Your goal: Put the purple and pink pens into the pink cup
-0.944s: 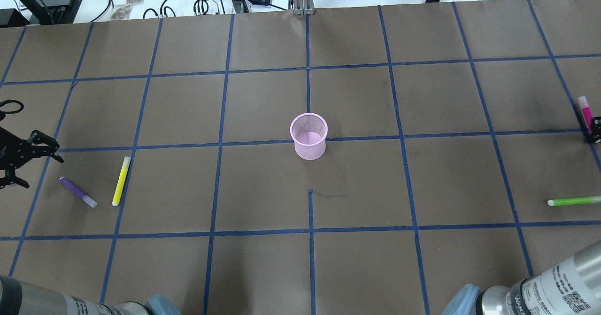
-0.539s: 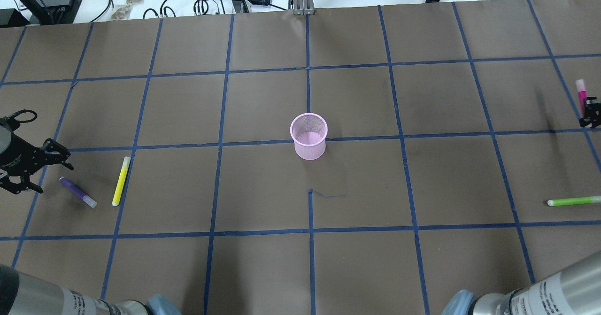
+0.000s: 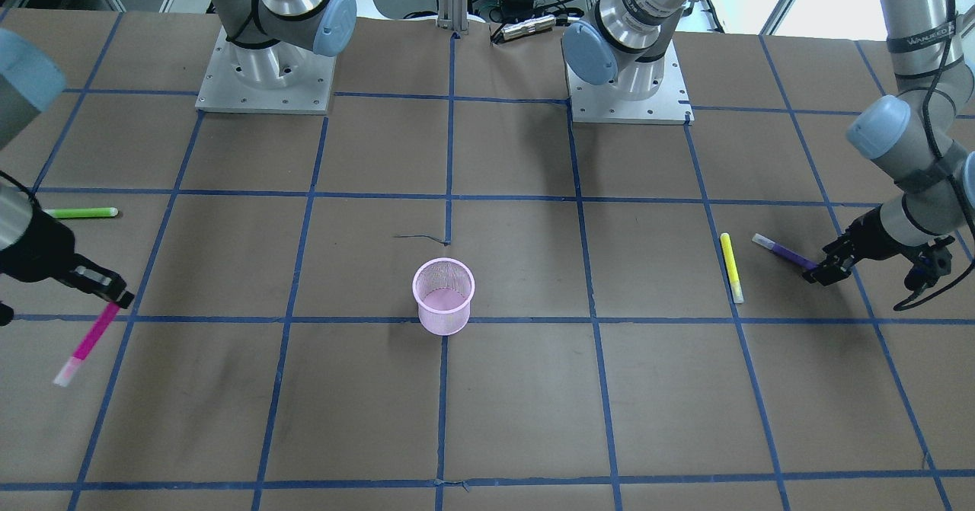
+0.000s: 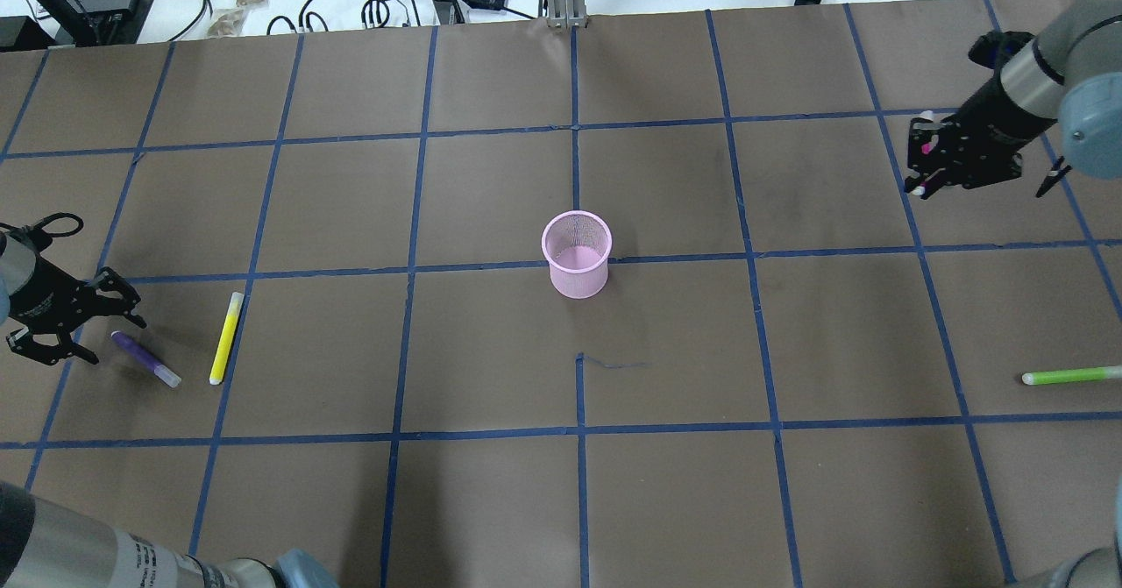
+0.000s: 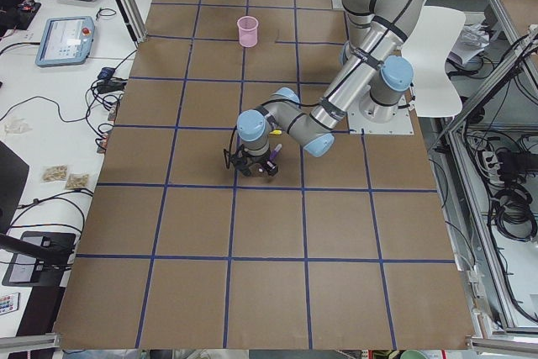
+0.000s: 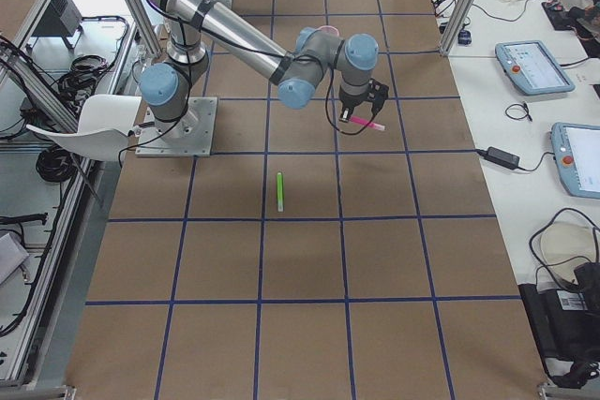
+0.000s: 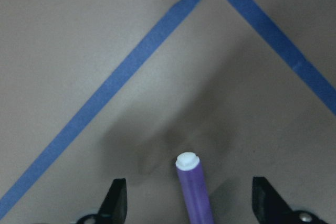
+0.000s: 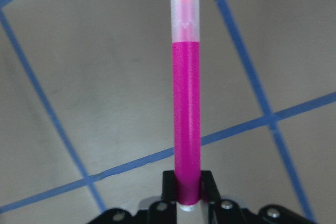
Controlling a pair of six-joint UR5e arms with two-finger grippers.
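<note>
My left gripper will drop the purple pen into the pink cup, so it will next grab the pen by its white-plugged barrel end (image 7: pixel 190 174).
The pink mesh cup (image 4: pixel 576 255) stands upright at the table's middle. The purple pen (image 4: pixel 145 358) lies flat at the left. My left gripper (image 4: pixel 107 334) is open and low over the pen's outer end. In the left wrist view the pen (image 7: pixel 195 195) lies between the two spread fingers (image 7: pixel 118 203), touching neither. My right gripper (image 4: pixel 927 167) is shut on the pink pen (image 3: pixel 90 340) and holds it in the air at the far right, well away from the cup. The right wrist view shows the pen (image 8: pixel 186 108) clamped at its base.
A yellow pen (image 4: pixel 226 338) lies just right of the purple pen. A green pen (image 4: pixel 1071 375) lies at the right edge. Cables and boxes sit beyond the table's far edge. Blue tape lines grid the brown table.
My right gripper has carried the pink pen up and away from the right edge, further onto the table. My left gripper has moved down over the purple pen's end.
</note>
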